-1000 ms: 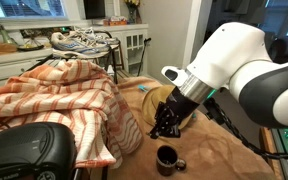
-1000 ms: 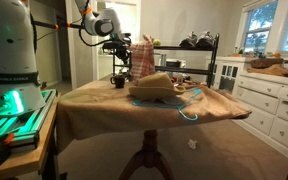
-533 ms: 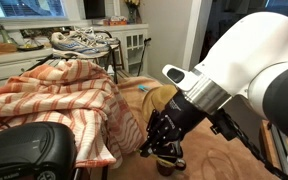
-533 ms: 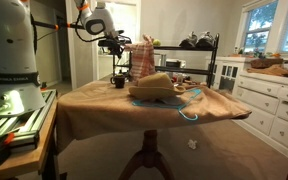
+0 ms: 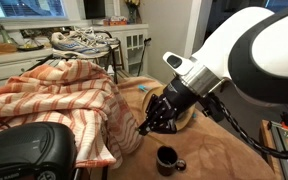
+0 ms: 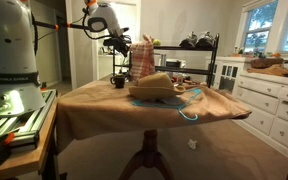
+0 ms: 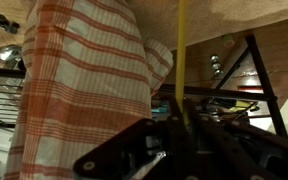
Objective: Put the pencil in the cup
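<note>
The pencil's [image 7: 181,55] loose end hangs above and beyond the cup's opening and would miss the cup, so it is too early to open. My gripper should lower the pencil about 7 cm and move it back about 4 cm toward my base first.
My gripper [image 5: 152,125] hangs over the table, above and a little to the left of the cup [image 5: 167,158], a small dark glossy mug with a side handle. In the wrist view the jaws [image 7: 184,125] are shut on the thin yellow pencil [image 7: 181,55], which sticks straight out from between the fingers. In an exterior view the gripper [image 6: 122,45] is well above the cup [image 6: 119,81] at the table's far side. I can make out the pencil in an exterior view, sticking out from the fingertips.
A straw hat [image 6: 154,87] lies mid-table beside a blue clothes hanger [image 6: 189,105]. An orange-and-white striped cloth [image 5: 64,100] drapes over a rack close beside the gripper and covers the left part of the wrist view [image 7: 84,70]. Shoes [image 5: 84,42] sit on a metal rack behind.
The gripper dipped close to the cup half a second ago and now stands higher and slightly off to the side. It stays shut on the pencil.
</note>
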Controlling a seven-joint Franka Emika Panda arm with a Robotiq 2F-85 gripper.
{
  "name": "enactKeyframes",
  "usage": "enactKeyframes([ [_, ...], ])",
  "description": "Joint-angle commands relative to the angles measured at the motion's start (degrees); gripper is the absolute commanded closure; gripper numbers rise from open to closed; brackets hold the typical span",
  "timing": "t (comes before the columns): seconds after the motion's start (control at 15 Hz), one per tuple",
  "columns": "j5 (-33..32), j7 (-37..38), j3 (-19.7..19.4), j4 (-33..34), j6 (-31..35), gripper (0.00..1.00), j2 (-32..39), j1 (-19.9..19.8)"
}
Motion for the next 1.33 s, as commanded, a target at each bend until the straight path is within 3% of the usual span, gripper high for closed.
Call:
enactKeyframes([
  [0.0, 11.4, -12.8, 0.4, 2.1, -3.8, 0.98, -0.8, -1.4],
  [0.67, 42.3, -47.1, -3.3, 1.2, -17.8, 0.98, -1.5, -5.1],
  [0.87, 46.9, -53.5, -4.3, -0.1, -21.7, 0.98, -0.9, -5.9],
  [1.27, 48.7, -58.3, -4.8, -2.5, -25.0, 0.98, 0.2, -6.4],
])
